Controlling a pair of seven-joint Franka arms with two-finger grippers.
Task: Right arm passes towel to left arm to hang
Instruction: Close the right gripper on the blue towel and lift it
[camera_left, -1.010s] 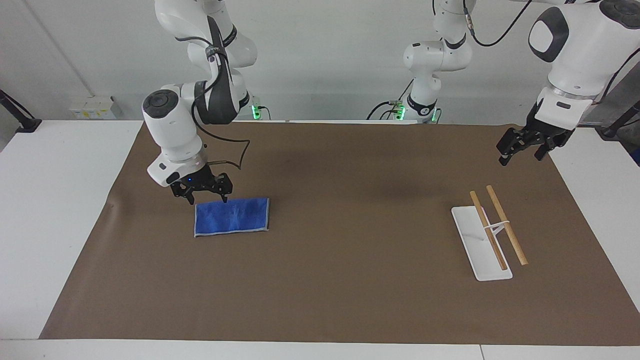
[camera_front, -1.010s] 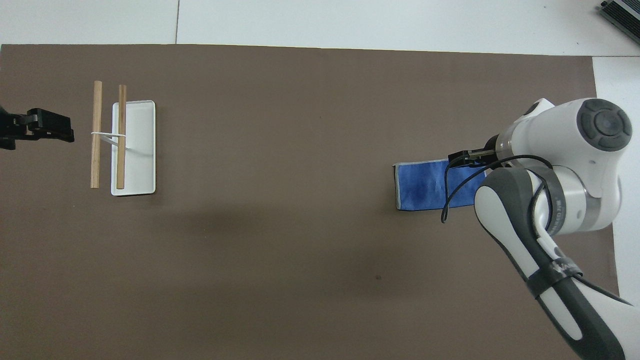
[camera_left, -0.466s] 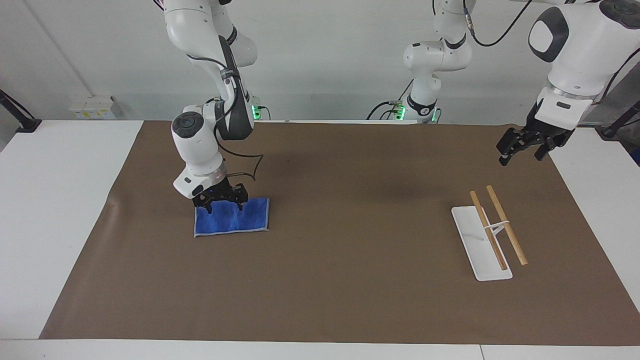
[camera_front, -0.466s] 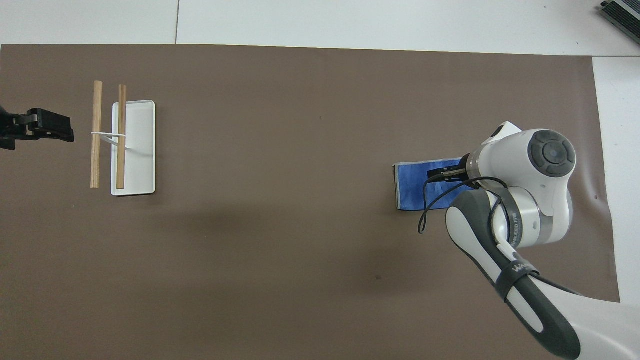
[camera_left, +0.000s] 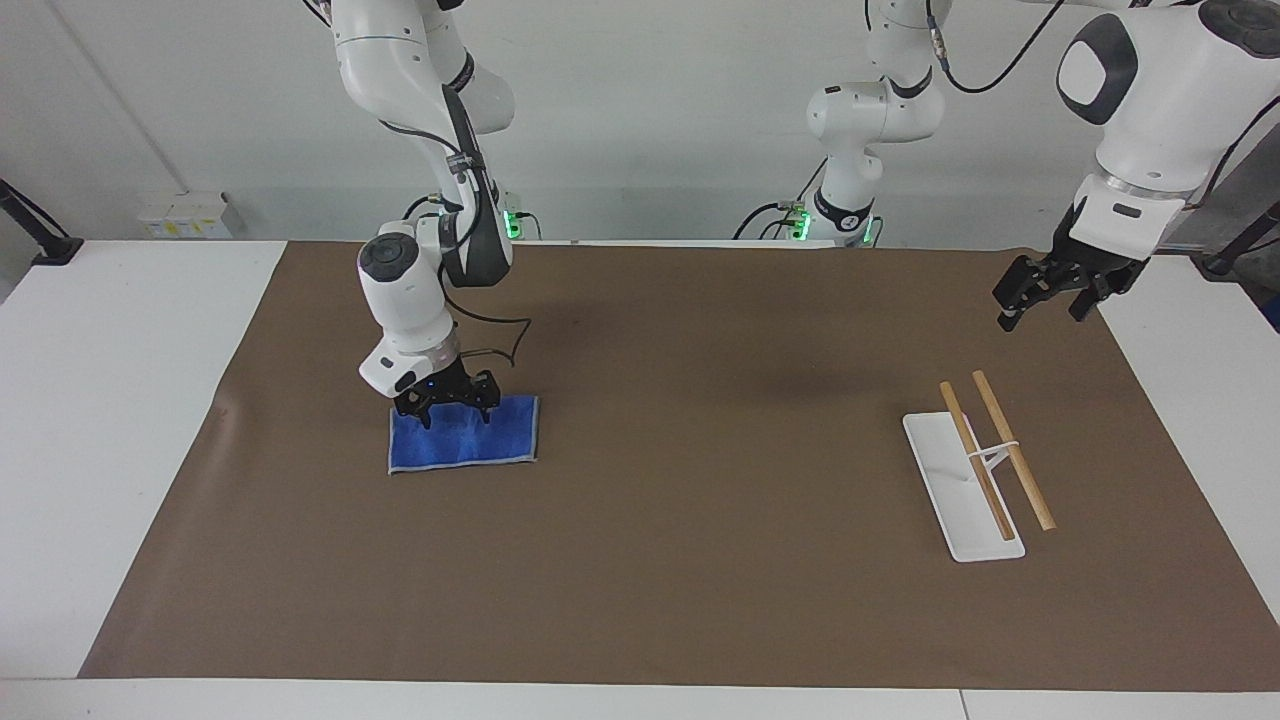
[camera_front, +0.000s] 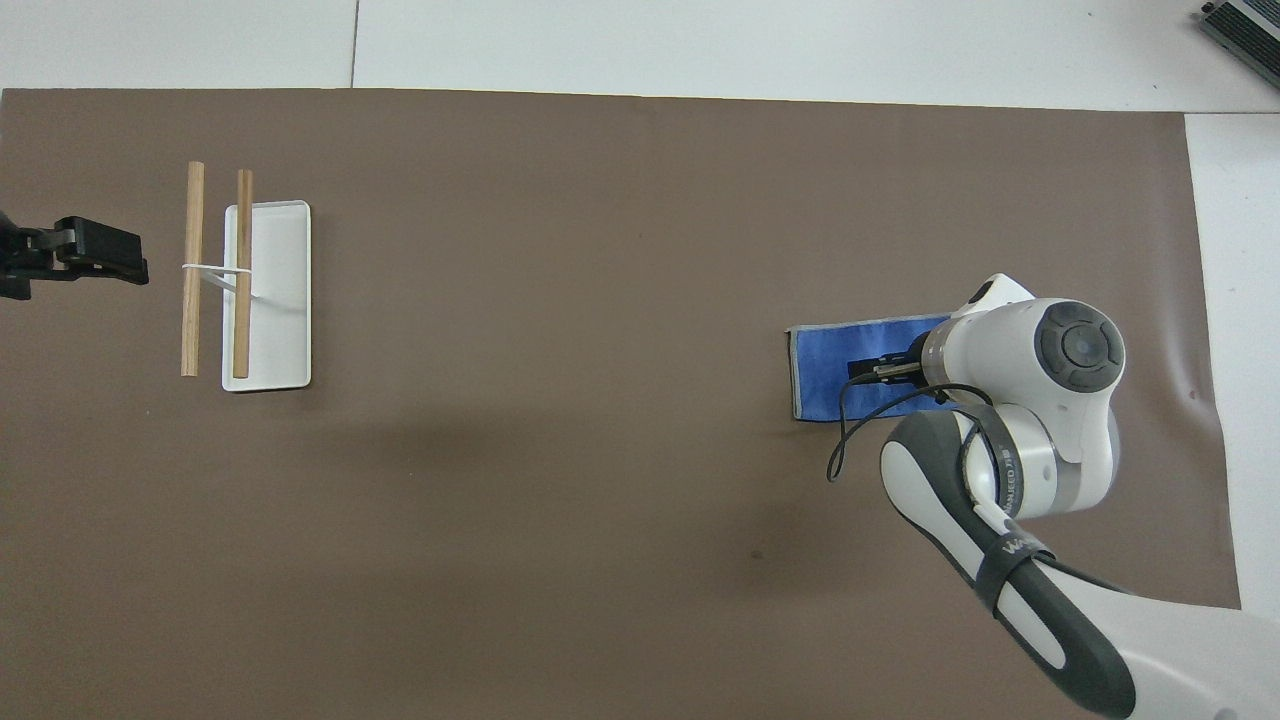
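Note:
The towel (camera_front: 825, 375) needs to be passed across for hanging on the rack (camera_front: 245, 288), so my right gripper will grab the towel away from its corners next.
The blue towel (camera_left: 470, 442) lies flat and folded on the brown mat, toward the right arm's end of the table. My right gripper (camera_left: 455, 414), with its blue light, stands open over the towel's edge nearer the robots. Its fingertips (camera_left: 426, 420) are down at the cloth, with nothing held between them. In the overhead view the towel (camera_front: 825, 375) shows partly, and the wrist hides most of the right gripper (camera_front: 882, 368). My left gripper (camera_left: 1040, 314) waits open in the air over the mat's edge at the left arm's end; the overhead view shows the left gripper (camera_front: 125, 265) beside the rack.
A white tray base (camera_left: 948, 480) carries two raised wooden rods (camera_left: 1010, 450) at the left arm's end of the table; overhead it appears as the rack (camera_front: 285, 300). The brown mat (camera_left: 700, 500) covers most of the table. A black cable loops from the right wrist.
The right gripper has moved from beside the towel's end to over the cloth and come down lower onto it. The left arm and the towel have not moved.

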